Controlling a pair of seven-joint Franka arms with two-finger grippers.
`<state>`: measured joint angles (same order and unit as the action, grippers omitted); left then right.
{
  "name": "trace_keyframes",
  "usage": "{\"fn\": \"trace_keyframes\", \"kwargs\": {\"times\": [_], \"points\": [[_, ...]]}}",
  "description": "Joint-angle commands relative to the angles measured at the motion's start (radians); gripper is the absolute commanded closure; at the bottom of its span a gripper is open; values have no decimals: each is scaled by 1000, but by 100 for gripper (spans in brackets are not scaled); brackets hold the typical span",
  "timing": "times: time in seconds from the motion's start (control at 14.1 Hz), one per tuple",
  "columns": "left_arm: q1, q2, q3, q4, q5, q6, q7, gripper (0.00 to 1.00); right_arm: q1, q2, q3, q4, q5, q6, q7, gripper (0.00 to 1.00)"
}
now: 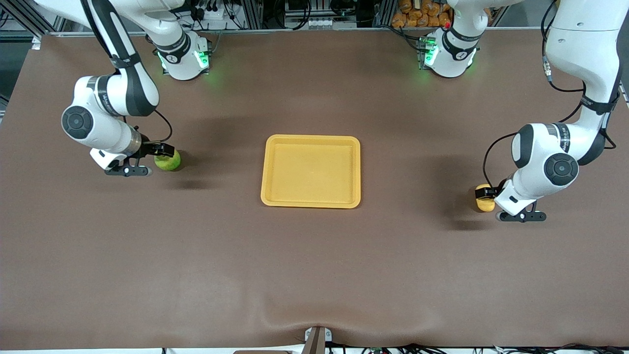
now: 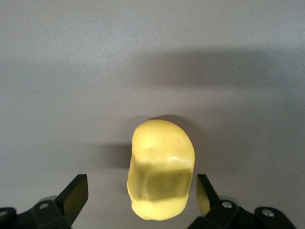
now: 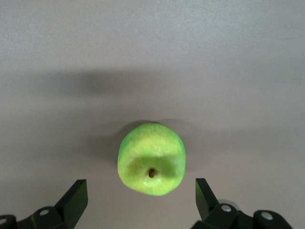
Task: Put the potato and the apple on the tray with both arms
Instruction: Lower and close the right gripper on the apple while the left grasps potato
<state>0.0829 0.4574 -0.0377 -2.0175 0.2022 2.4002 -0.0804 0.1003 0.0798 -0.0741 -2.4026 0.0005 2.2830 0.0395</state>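
Observation:
The left gripper is to grab the potato by its middle point(image 1: 485, 201) next, so that the potato can be placed on the tray point(image 1: 312, 138).
The yellow-orange tray point(image 1: 312, 138) lies in the middle of the table with nothing in it. The green apple point(image 1: 168, 160) rests on the table toward the right arm's end. My right gripper point(image 1: 158, 156) is low beside it and open. In the right wrist view the apple point(image 3: 151, 159) sits just ahead of the gap of the right gripper point(image 3: 139, 194), touching neither finger. The yellow potato point(image 1: 483, 197) rests toward the left arm's end. My left gripper point(image 1: 493, 200) is open around it. In the left wrist view the potato point(image 2: 161, 167) lies between the fingers of the left gripper point(image 2: 140, 193), untouched.
The brown table cover point(image 1: 314, 265) has a raised fold at its near edge above a small mount point(image 1: 315, 338). The two arm bases point(image 1: 184, 56) point(image 1: 449, 51) stand along the far edge. Each arm's wrist hangs low over its own end of the table.

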Motion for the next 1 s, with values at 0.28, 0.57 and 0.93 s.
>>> {"fn": "trace_keyframes", "kwargs": {"times": [0.28,0.57,0.93], "points": [[-2,20,-8,14,8,10,-18,12,25,24,-4,-26,1,58,20,0],[-6,34,-8,13,8,28,-16,31,19,47,-4,-26,0,76,19,0],[-11,34,-8,16,17,28,-12,95,15,74,-7,-26,-16,90,14,0]]}}
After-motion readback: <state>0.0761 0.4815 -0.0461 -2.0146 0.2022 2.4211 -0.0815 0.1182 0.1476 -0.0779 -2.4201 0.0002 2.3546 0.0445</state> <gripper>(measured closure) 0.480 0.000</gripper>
